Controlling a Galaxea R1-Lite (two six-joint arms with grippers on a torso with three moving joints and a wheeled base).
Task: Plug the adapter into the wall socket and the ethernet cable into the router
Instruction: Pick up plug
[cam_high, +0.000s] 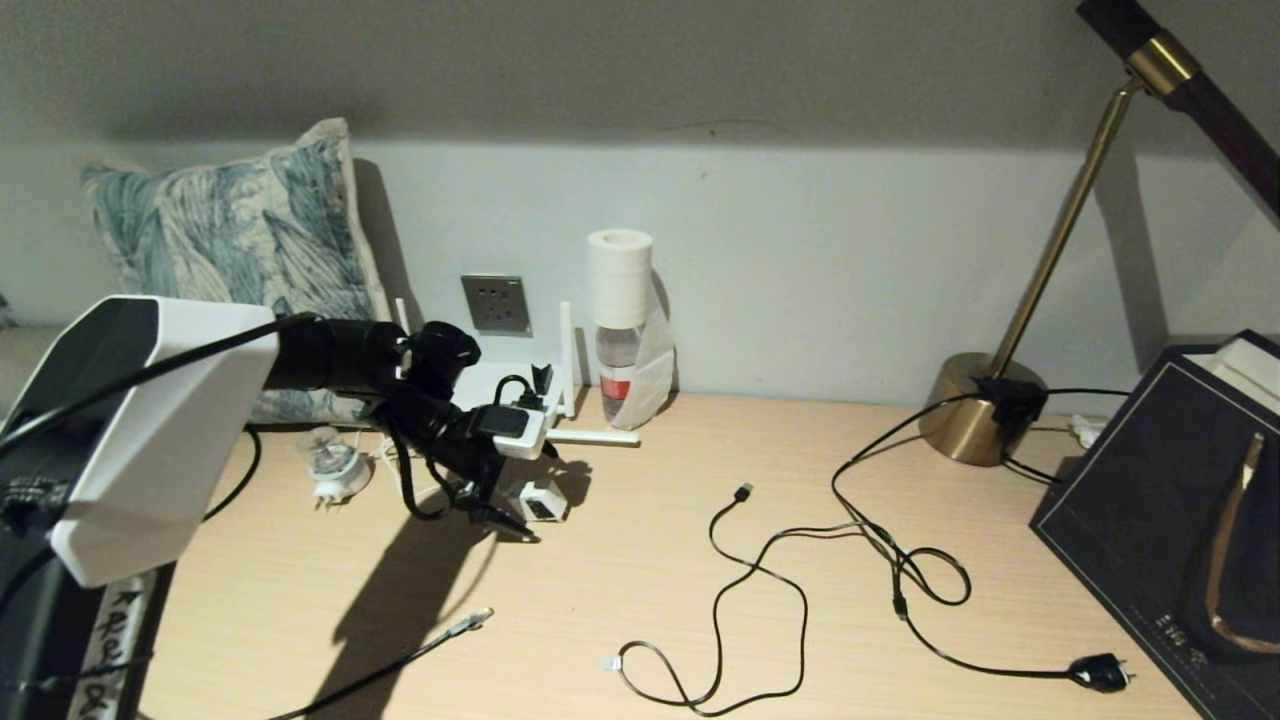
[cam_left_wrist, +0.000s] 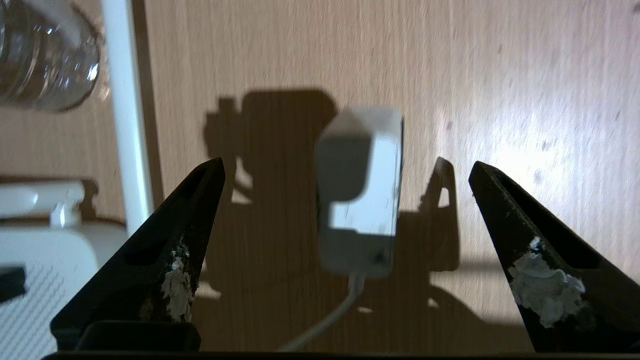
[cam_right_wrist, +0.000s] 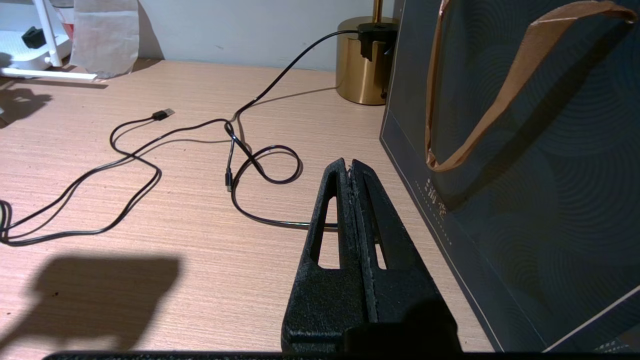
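Note:
The robot's left gripper will plug the white adapter (cam_high: 540, 500) into the wall socket (cam_high: 496, 303), so it will next grab the adapter by its long sides.
The white adapter (cam_high: 540, 500) lies on the wooden desk in front of the router (cam_high: 497, 382), with its thin white cord trailing back toward me. My left gripper (cam_high: 505, 522) hovers just above it, open. In the left wrist view the adapter (cam_left_wrist: 360, 200) sits between the wide-spread fingers of the left gripper (cam_left_wrist: 346, 162), touching neither. The grey wall socket (cam_high: 496, 303) is on the wall behind the router. The ethernet cable (cam_high: 400, 660) lies near the desk's front edge, its clear connector loose. My right gripper (cam_right_wrist: 350, 162) is shut on nothing, low over the desk beside a dark bag.
A round travel plug (cam_high: 335, 470) lies left of the router. A bottle capped with a paper roll (cam_high: 620, 330) stands to its right. A thin USB cable (cam_high: 745, 580) and a black cord with a pronged plug (cam_high: 1100, 672) sprawl mid-desk. Brass lamp (cam_high: 980, 410) and dark paper bag (cam_high: 1170, 520) stand right.

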